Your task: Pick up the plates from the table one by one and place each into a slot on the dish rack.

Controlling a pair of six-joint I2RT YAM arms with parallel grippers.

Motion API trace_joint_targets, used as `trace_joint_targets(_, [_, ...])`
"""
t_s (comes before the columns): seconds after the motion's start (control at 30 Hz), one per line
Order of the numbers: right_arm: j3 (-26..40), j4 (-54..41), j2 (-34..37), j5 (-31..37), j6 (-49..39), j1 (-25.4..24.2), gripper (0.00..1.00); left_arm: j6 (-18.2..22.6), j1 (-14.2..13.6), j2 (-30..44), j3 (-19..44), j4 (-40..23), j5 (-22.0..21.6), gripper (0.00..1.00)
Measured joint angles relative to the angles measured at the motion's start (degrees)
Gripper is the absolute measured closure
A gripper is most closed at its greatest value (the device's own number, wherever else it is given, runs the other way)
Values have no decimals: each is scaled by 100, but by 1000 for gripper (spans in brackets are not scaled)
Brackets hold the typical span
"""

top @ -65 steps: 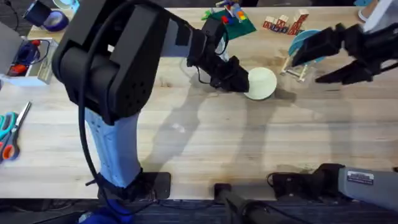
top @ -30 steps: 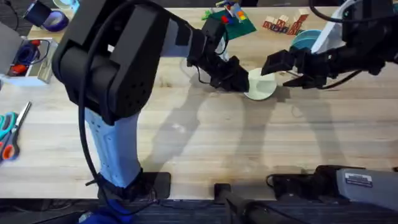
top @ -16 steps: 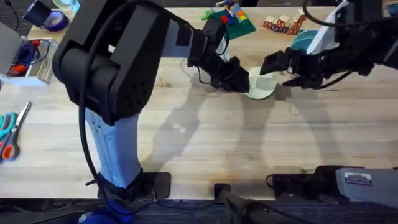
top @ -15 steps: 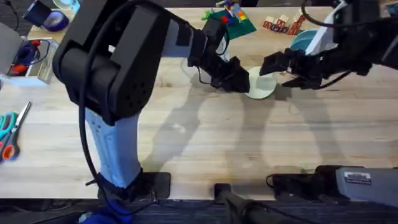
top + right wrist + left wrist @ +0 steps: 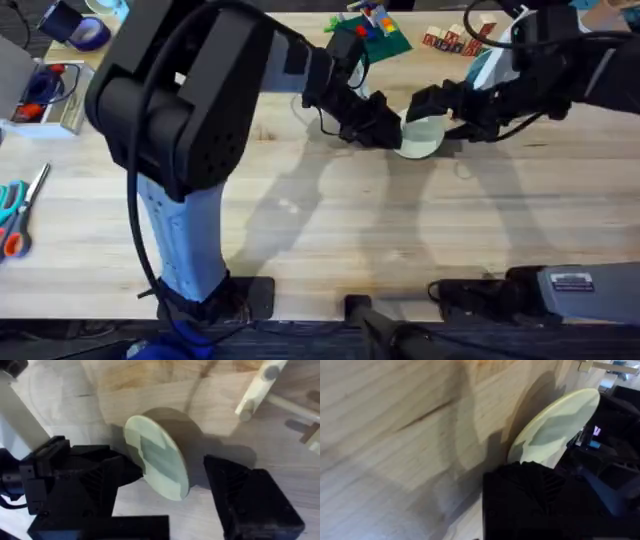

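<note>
My right gripper grabs the plate by its rim (image 5: 184, 476) next, to stand the pale yellow-green plate in a slot on the dish rack (image 5: 261, 391).
A pale yellow-green plate (image 5: 422, 138) (image 5: 157, 455) (image 5: 555, 422) is held tilted above the table (image 5: 320, 230) by my left gripper. My left gripper (image 5: 390, 128) is shut on the plate's left rim. From the right, my right gripper (image 5: 432, 115) (image 5: 167, 467) is open, with one finger on each side of the plate. A teal plate (image 5: 481, 66) sits behind the right arm at the dish rack. The rack's wooden dowels (image 5: 256, 389) show just beyond the pale plate.
Lettered toy blocks (image 5: 452, 38) and a green toy piece (image 5: 378, 32) lie at the far edge. Scissors (image 5: 15, 212) and a box of small items (image 5: 40, 95) sit at the left. The left arm's large dark link (image 5: 180, 100) spans the table's left half.
My right gripper has swung left from the rack to the pale plate, and its open fingers now straddle it. The left gripper has kept its hold on the plate.
</note>
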Motion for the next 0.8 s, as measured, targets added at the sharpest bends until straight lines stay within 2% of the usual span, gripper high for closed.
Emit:
trace_joint_targets(0.17, [0, 69, 0, 20, 100, 0, 135, -2, -2, 0, 0, -2, -9, 961])
trace_joint_targets(0.3, [0, 71, 0, 35, 142, 0, 259, -2, -2, 0, 0, 0, -11, 961])
trace_joint_targets(0.8, [0, 75, -2, 116, 246, -26, 863, -2, 12, 0, 0, -6, 1, 961])
